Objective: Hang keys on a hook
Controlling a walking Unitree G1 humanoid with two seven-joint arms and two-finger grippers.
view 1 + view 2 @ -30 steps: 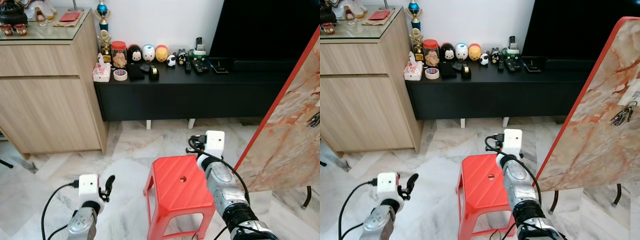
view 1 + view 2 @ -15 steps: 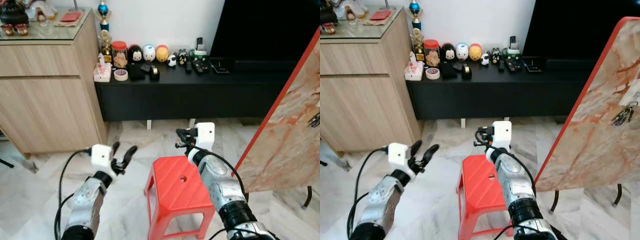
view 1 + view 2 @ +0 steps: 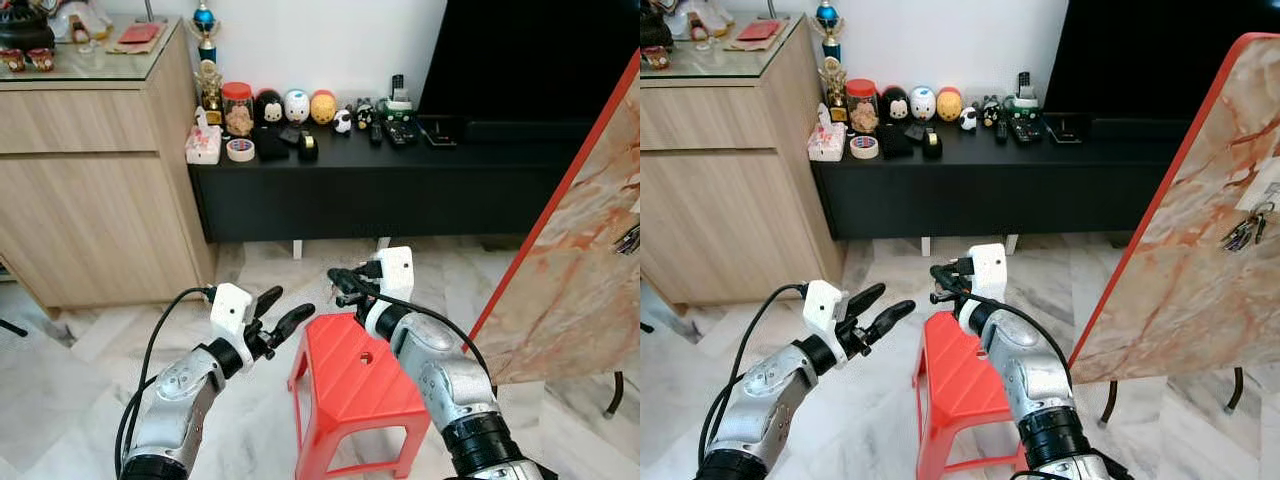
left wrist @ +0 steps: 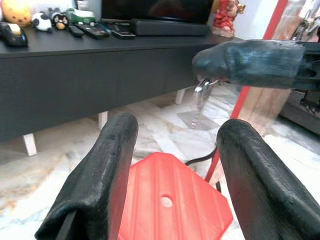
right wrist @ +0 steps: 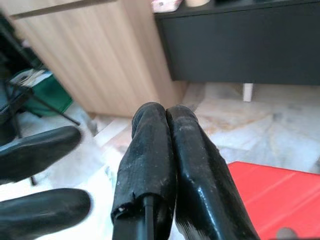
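Observation:
My right gripper's closed fingers cover the top of the key ring. So my left gripper will grab the key ring next by its dangling lower end point(image 4: 199, 106).
My right gripper point(image 3: 337, 285) is held over the far left edge of the red stool point(image 3: 360, 375), its fingers point(image 5: 160, 125) pressed shut. In the left wrist view a small silvery key ring point(image 4: 201, 86) with a pale tag dangles from its tip point(image 4: 202, 62). My left gripper point(image 3: 290, 308) is open, a little left of the right gripper and pointing at it; the ring hangs just beyond its two fingers point(image 4: 117, 150). Another bunch of keys point(image 3: 1245, 232) hangs on the tilted marble-patterned board point(image 3: 1180, 270) at the right.
A long black TV console point(image 3: 380, 180) with toys, tape and remotes runs along the far wall under a dark screen. A wooden cabinet point(image 3: 90, 170) stands at the left. The floor is marble tile. The board's leg point(image 3: 612, 395) stands at the right.
My left arm has risen from low by the floor and reached right toward the right gripper. The right gripper has moved up and left, over the stool's edge.

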